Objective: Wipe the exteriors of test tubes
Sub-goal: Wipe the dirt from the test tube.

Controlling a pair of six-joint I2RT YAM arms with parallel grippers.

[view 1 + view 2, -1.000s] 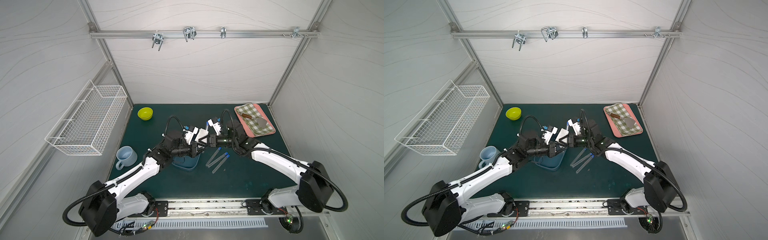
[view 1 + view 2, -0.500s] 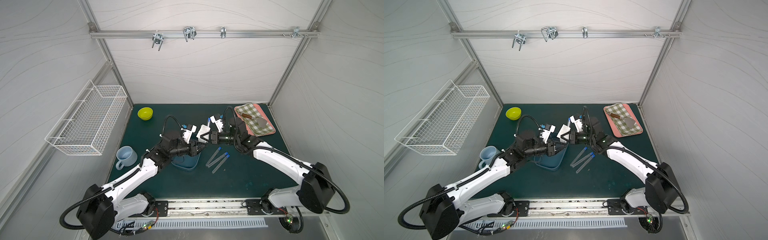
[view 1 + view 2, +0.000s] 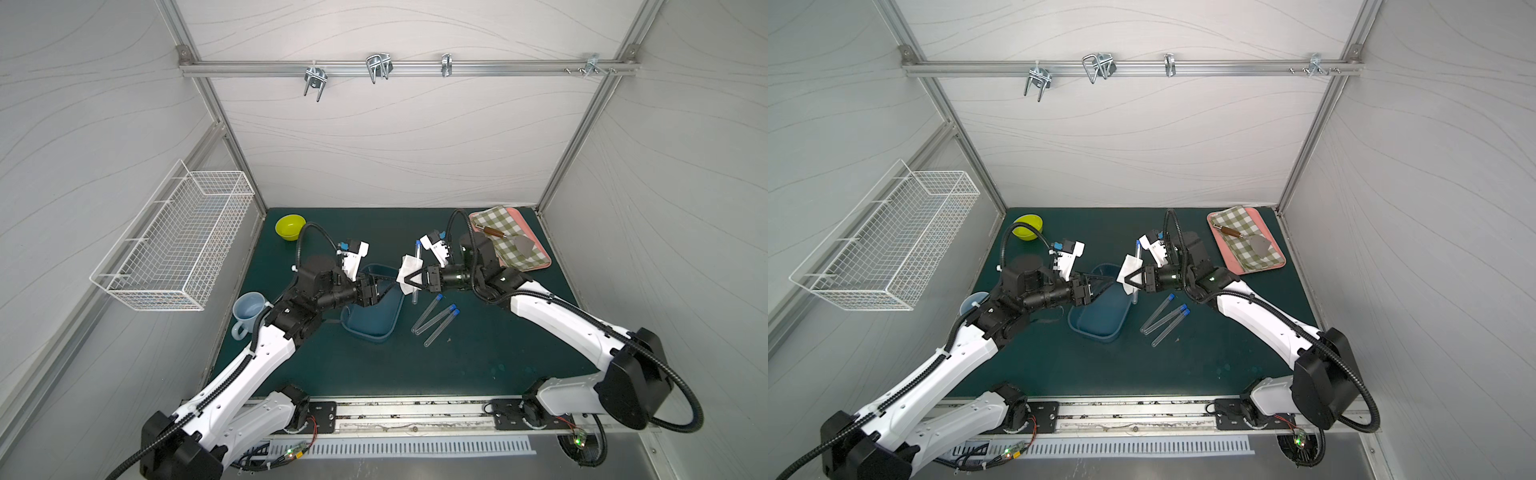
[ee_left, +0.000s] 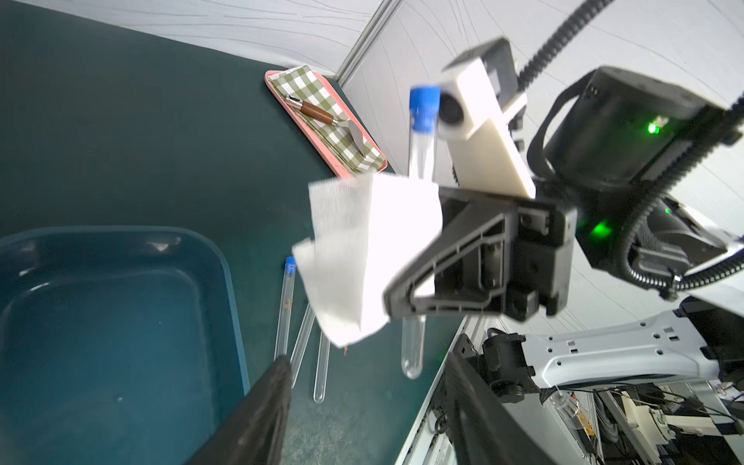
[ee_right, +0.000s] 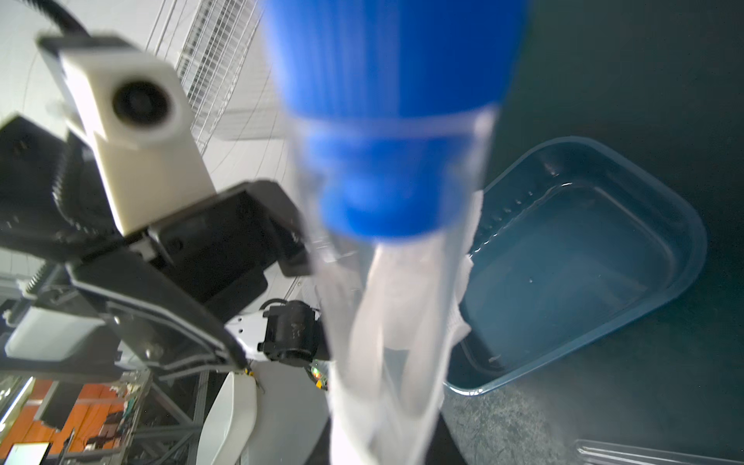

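Note:
I should next grab the test tube with my left gripper just below its blue cap (image 4: 422, 108), so the glass beneath stays free for the cloth to wipe.
My right gripper (image 3: 405, 279) is shut on a white cloth (image 3: 409, 268) folded around one test tube (image 3: 416, 253). That tube stands nearly upright above the mat, with its blue cap (image 4: 422, 108) on top and its rounded end below the cloth. My left gripper (image 3: 387, 286) is open and empty, a short way left of the tube, over the blue tray (image 3: 365, 337). In the left wrist view its fingers (image 4: 265, 402) stand wide apart. Three more test tubes (image 3: 434, 319) lie side by side on the green mat, right of the tray. In the right wrist view the held tube (image 5: 402, 282) fills the middle.
A pink tray (image 3: 545, 262) with a checked cloth and a brown-handled tool (image 3: 494, 231) sits at the back right. A yellow bowl (image 3: 291, 226) is at the back left, a pale blue mug (image 3: 248, 309) at the left edge. A wire basket (image 3: 178, 241) hangs on the left wall.
My left gripper has opened, let go of the tube and drawn back to the left over the tray. The right gripper keeps the cloth and tube and has shifted slightly right.

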